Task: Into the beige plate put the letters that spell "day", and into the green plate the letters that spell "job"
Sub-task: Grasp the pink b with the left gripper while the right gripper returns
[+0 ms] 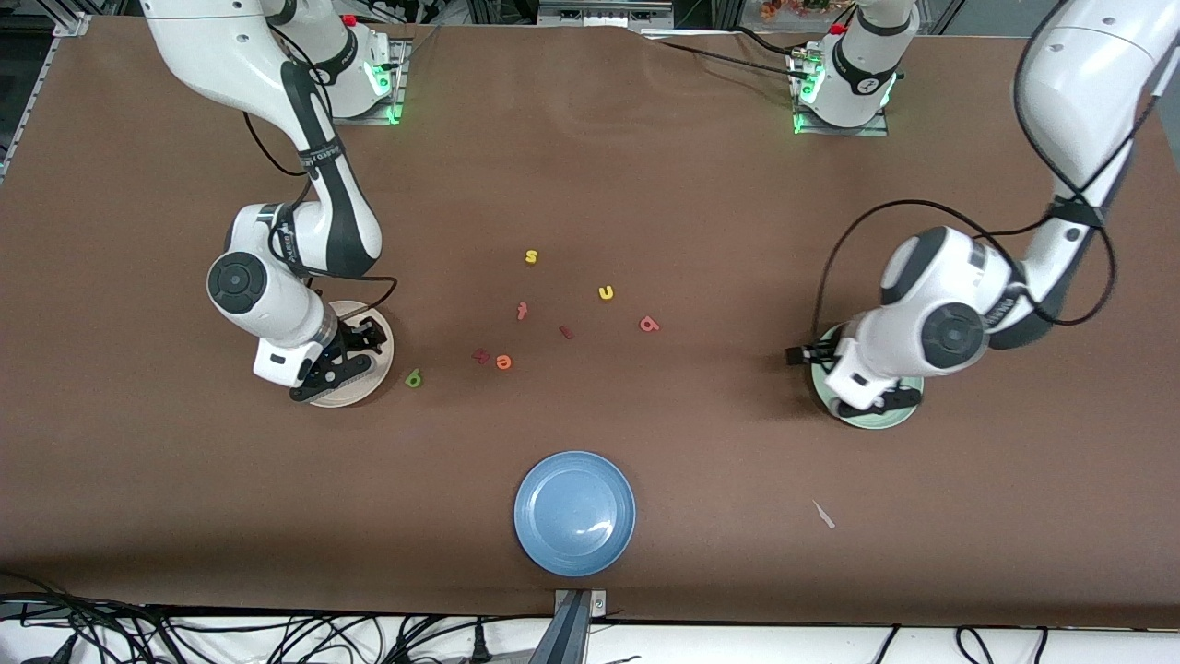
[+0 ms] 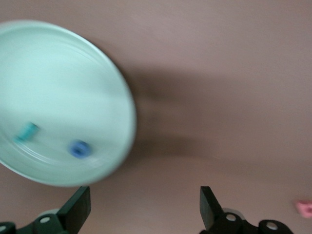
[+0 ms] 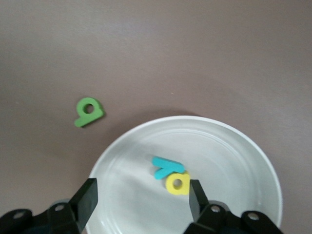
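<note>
My left gripper should next finish "job" in the green plate (image 1: 871, 422), grabbing the salmon "b" by its rounded loop.
My right gripper (image 1: 346, 361) (image 3: 141, 197) hangs open over the beige plate (image 1: 385, 358) (image 3: 229, 161). A teal "y" (image 3: 167, 167) and a yellow "a" (image 3: 178, 184) lie in that plate, touching each other. The green loop-and-stem letter (image 1: 414, 377) (image 3: 88, 111) lies on the table just beside the plate. My left gripper (image 1: 885, 401) (image 2: 144, 207) is open and empty by the rim of the green plate (image 1: 871, 422) (image 2: 63, 73), which holds a teal "j" (image 2: 27, 130) and a blue "o" (image 2: 79, 148). The salmon "b" (image 1: 649, 324) (image 2: 303, 208) lies on the table mid-way between the plates.
Loose letters are scattered mid-table: a yellow "s" (image 1: 531, 256), a yellow "u" (image 1: 606, 292), red pieces (image 1: 522, 312) (image 1: 566, 332), a dark red one (image 1: 480, 355) and an orange "e" (image 1: 502, 361). A blue plate (image 1: 574, 513) sits near the front edge, a white scrap (image 1: 823, 515) beside it.
</note>
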Motion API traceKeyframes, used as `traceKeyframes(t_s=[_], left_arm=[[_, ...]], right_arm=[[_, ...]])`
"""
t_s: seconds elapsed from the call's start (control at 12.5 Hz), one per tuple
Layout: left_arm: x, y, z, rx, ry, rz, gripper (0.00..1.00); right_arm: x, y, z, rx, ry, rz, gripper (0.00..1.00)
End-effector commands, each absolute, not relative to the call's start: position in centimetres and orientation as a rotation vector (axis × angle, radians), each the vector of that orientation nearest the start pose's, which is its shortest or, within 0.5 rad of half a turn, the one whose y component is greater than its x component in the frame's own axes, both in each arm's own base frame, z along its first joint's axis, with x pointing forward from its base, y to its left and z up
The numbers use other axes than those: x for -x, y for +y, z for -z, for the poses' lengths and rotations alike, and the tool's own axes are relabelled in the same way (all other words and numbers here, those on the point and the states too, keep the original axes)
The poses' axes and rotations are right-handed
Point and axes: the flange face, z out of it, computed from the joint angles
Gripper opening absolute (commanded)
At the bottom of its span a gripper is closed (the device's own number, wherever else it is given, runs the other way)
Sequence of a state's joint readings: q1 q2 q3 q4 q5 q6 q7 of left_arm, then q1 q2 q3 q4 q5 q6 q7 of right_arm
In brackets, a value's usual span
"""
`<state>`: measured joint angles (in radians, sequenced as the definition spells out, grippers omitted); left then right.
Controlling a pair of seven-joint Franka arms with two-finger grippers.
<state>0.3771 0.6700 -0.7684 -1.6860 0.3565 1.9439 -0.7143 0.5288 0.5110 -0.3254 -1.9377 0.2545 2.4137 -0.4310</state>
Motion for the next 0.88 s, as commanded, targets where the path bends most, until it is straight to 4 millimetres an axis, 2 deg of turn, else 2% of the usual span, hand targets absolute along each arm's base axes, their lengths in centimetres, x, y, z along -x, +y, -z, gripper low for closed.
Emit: traceKeyframes(t_s=[0.0, 0.24, 0.48, 0.64, 0.8], left_arm=[[-59.6, -24.5, -28.0, 3.059, -0.423, -0.361, 0.98], [-57.5, -30.7, -26.3, 3.123, -0.500, -0.296, 0.98], [-55.5, -35.1, -24.3, 3.119, -0.681, -0.282, 0.98], [-54.6, -36.8, -22.5, 3.082, -0.805, -0.249, 0.98], [-54.3, -38.1, -20.9, 3.071, -0.896, -0.172, 0.98]], right_arm=[[-60.6, 16.8, -23.4, 2.990, -0.707, 0.042, 0.84], [-61.5, 18.0, -22.5, 2.995, -0.734, 0.069, 0.84], [-61.6, 18.9, -20.7, 3.012, -0.760, 0.128, 0.83], [-61.4, 20.3, -20.0, 3.012, -0.801, 0.167, 0.83], [-61.6, 20.7, -19.8, 3.012, -0.829, 0.177, 0.83]])
